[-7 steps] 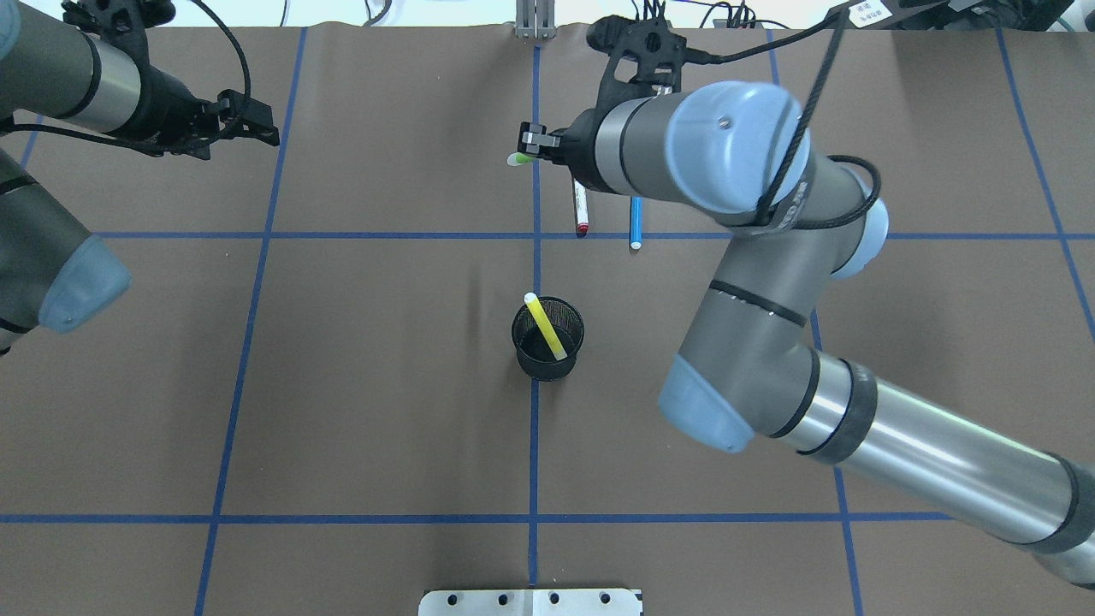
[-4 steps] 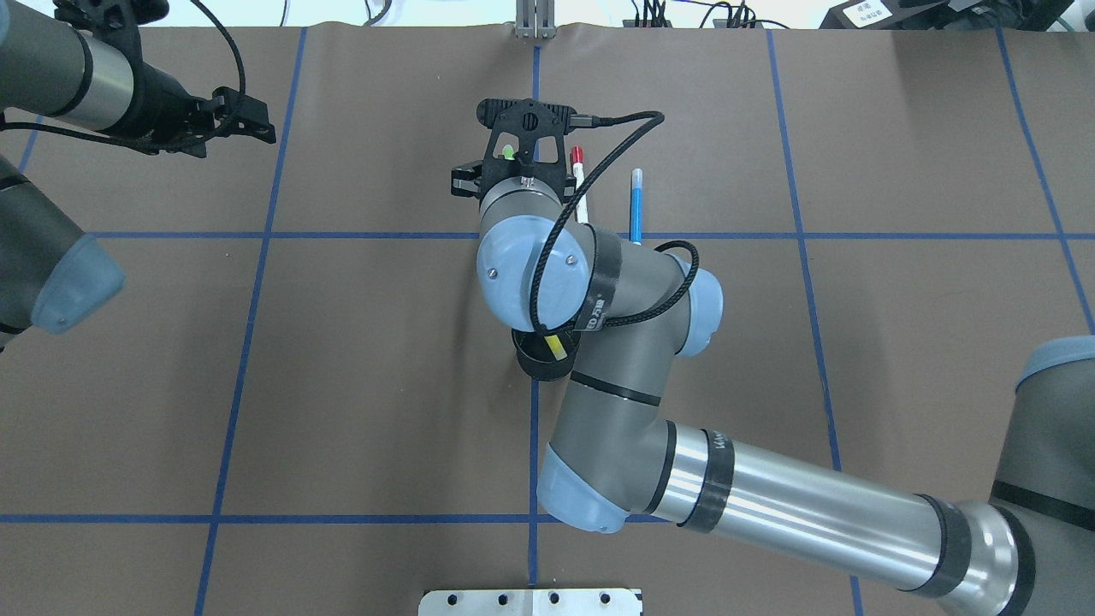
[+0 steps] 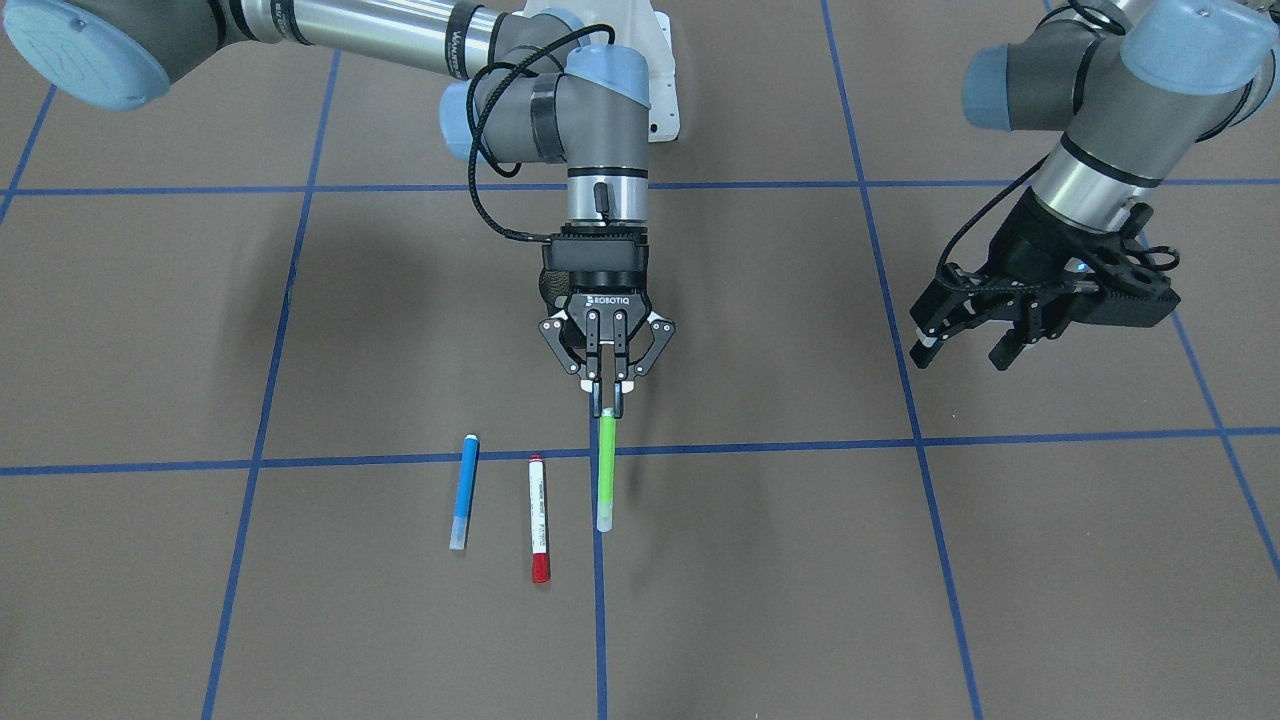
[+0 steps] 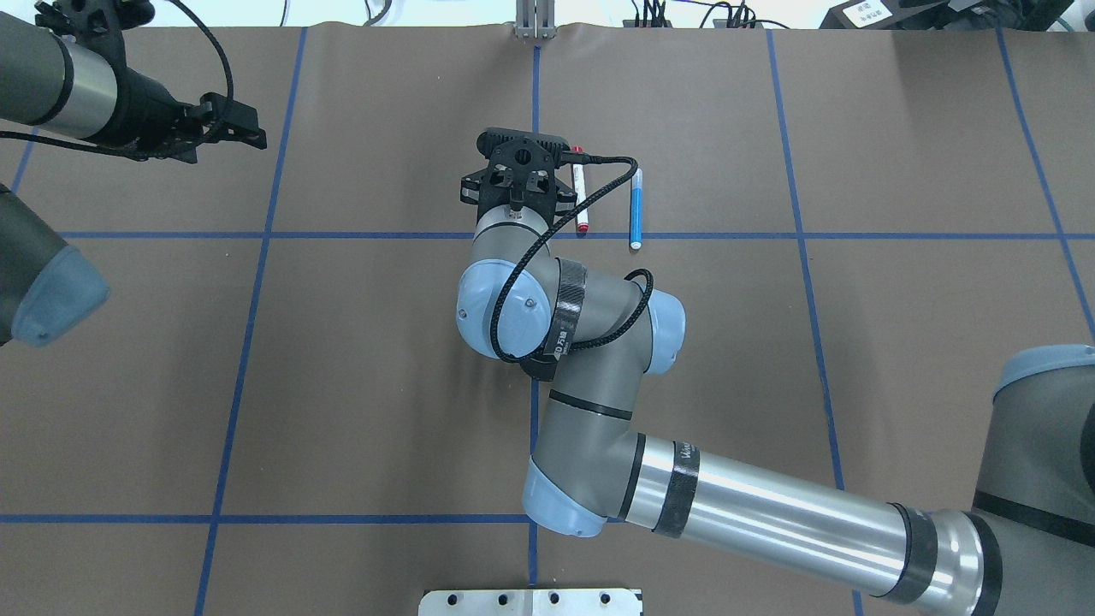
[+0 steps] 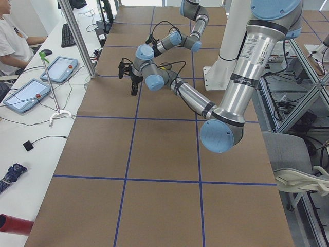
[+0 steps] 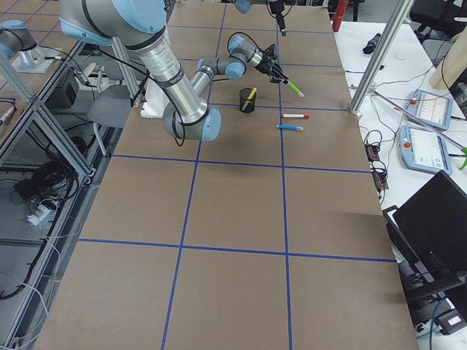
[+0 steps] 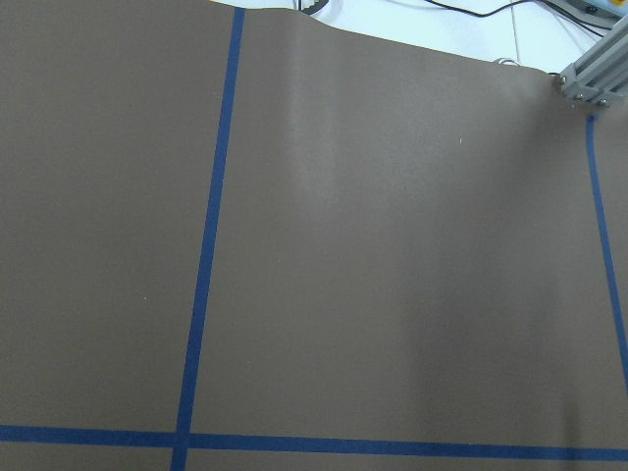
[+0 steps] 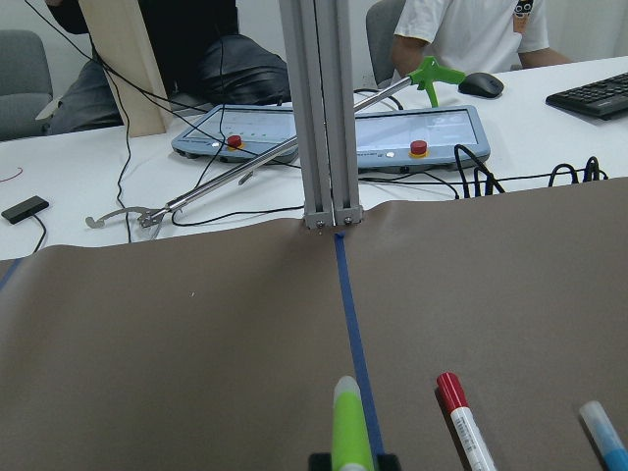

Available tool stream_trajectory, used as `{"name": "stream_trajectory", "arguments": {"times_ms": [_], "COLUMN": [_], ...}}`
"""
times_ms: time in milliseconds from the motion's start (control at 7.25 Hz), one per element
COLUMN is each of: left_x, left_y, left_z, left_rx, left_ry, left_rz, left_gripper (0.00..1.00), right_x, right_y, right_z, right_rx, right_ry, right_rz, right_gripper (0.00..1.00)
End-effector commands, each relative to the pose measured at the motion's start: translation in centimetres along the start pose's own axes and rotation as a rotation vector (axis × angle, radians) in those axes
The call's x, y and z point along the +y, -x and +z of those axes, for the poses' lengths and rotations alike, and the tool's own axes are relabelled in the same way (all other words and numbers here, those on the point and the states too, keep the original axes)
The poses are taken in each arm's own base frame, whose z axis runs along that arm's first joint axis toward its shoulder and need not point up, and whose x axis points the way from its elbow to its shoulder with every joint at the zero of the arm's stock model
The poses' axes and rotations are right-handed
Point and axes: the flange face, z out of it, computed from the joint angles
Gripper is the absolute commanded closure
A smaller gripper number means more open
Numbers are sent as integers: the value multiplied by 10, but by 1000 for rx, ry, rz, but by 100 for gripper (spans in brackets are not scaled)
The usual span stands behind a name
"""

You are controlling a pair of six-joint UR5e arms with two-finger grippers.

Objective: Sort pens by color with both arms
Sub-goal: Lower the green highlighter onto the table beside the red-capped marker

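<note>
The lime-green pen's tip hovers over the blue tape line [image 3: 601, 582], so it's too early to let go. My right gripper should lower about 5 cm first, staying closed on the pen until the pen rests on the tabletop.
My right gripper [image 3: 608, 398] is shut on one end of the lime-green pen [image 3: 606, 470], which sticks out away from the robot along the centre line; the wrist view shows the lime-green pen [image 8: 348, 427] between the fingers. The white pen with a red cap [image 3: 538, 520] and the blue pen [image 3: 464, 490] lie side by side on the table beside it. The yellow pen [image 6: 250, 94] leans in the black mesh cup [image 6: 247, 100]. From overhead the right gripper [image 4: 516, 181] hides the green pen. My left gripper [image 3: 962, 348] hovers open and empty, far off to the side.
Brown table paper [image 4: 376, 359] carries a grid of blue tape lines. A metal post [image 8: 322, 118] stands at the far table edge. Beyond it a white desk holds tablets [image 8: 343, 132], and a seated person [image 8: 461, 34] is there. The right forearm [image 4: 770, 513] crosses the near right of the table.
The right arm has swung left over the cup, and its wrist has turned, so the green pen now points away from the robot. The left gripper drifted slightly left.
</note>
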Motion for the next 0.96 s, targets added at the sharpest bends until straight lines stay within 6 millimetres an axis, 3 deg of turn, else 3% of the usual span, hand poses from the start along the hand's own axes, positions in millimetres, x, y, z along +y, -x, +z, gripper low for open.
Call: {"name": "stream_trajectory", "arguments": {"times_ms": [0,827], "left_x": [1,1], "left_y": [0,0], "left_z": [0,1], "left_rx": [0,-1], "left_ry": [1,2], "left_rz": [0,0], "left_gripper": [1,1], "right_x": [1,15], "right_y": [16,14], "right_z": [29,47], "right_rx": [-17,-3], "right_ry": [-13,23], "right_rz": [17,-85], "right_gripper": [100,100]}}
